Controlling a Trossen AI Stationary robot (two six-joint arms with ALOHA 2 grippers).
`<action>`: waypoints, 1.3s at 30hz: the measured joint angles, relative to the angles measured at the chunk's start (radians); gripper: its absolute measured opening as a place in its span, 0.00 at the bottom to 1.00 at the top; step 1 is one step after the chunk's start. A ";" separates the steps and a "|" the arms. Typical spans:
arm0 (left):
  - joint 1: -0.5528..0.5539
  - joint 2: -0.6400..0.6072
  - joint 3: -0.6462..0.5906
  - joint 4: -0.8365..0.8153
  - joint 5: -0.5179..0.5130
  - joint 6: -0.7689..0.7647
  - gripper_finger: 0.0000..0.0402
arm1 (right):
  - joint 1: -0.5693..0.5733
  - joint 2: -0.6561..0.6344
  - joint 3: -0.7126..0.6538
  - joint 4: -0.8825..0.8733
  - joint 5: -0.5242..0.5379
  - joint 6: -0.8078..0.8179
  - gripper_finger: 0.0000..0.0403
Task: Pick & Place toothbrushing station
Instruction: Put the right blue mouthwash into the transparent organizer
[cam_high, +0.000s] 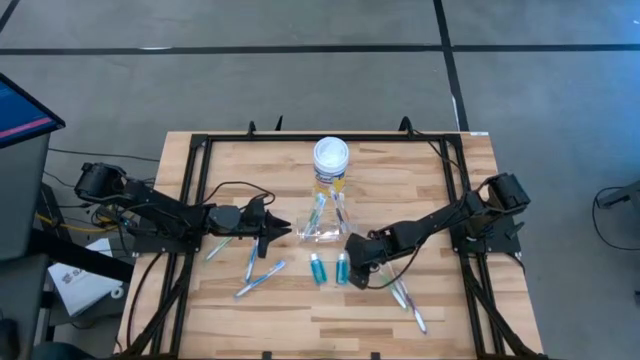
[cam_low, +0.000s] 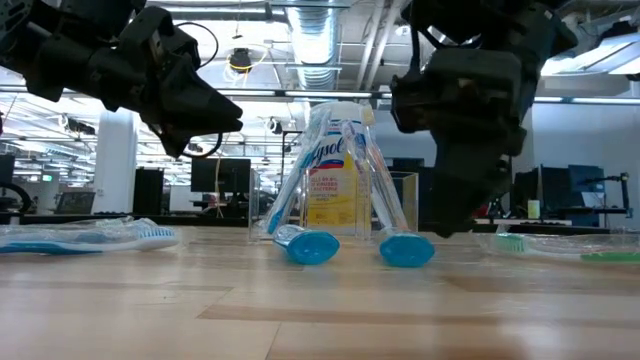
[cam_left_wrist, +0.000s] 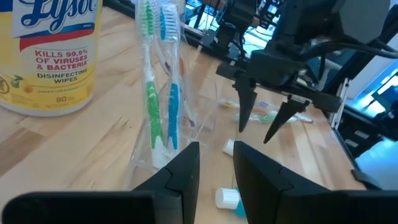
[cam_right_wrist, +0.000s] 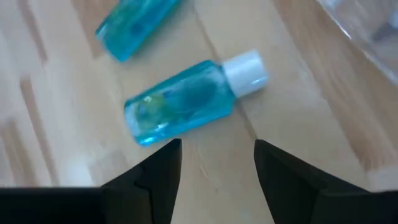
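Wood shows between my right gripper's fingers and the teal tube, so they would miss it if closed now; I should move the gripper toward it before closing.
A clear plastic cup (cam_high: 322, 228) stands upright at mid-table with a few toothbrushes (cam_left_wrist: 150, 93) leaning in it. Two teal tubes (cam_high: 317, 268) (cam_high: 342, 268) lie on the table in front of it. More toothbrushes lie flat to the left (cam_high: 250, 262) and to the right (cam_high: 405, 298). My left gripper (cam_high: 278, 230) hovers just left of the cup, its fingers (cam_left_wrist: 186, 171) a narrow gap apart and empty. My right gripper (cam_right_wrist: 217, 162) is open, pointing down just above the right tube (cam_right_wrist: 180, 102), and touches nothing.
A yellow wipes jar with a white lid (cam_high: 331, 162) stands right behind the cup. A black frame (cam_high: 195, 200) runs along the table's left, right and far edges. Bare wood lies near the front edge.
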 joint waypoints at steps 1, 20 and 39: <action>0.000 0.000 0.000 0.001 0.000 -0.005 0.23 | 0.001 0.000 0.000 0.007 0.000 0.032 0.48; 0.000 0.000 -0.001 0.003 0.011 -0.033 0.23 | -0.004 0.000 0.000 0.115 0.027 0.436 0.56; 0.000 0.000 -0.002 -0.004 0.012 -0.033 0.23 | 0.011 0.117 0.002 0.222 0.002 0.518 0.56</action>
